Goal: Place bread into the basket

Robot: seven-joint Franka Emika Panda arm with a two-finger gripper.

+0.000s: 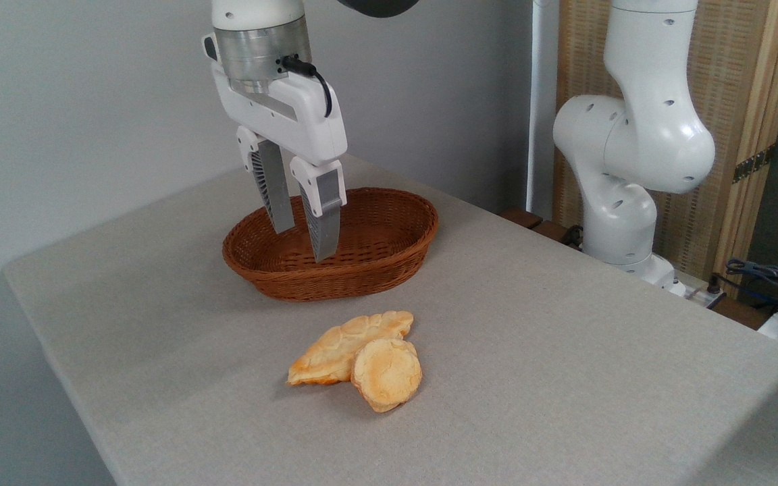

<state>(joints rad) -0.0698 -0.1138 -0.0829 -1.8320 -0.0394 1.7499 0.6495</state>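
The gripper grabs the small round bun [387,373] by its flat round sides next, to put bread into the basket [389,260].
The small round golden-orange bun [387,373] lies on the grey table, leaning against a longer leaf-shaped ridged bread [342,347] to its left. Behind them stands the oval brown wicker basket [389,260], with nothing visible inside it. My gripper [302,244] hangs over the basket's left half, fingers pointing down and open, with nothing between them. It is well apart from the bun, which sits nearer the camera and slightly to the right.
The arm's white base [625,202] stands at the table's back right edge, with cables [767,277] beyond it. A grey wall runs behind the table, and a wooden screen [747,101] is at the far right.
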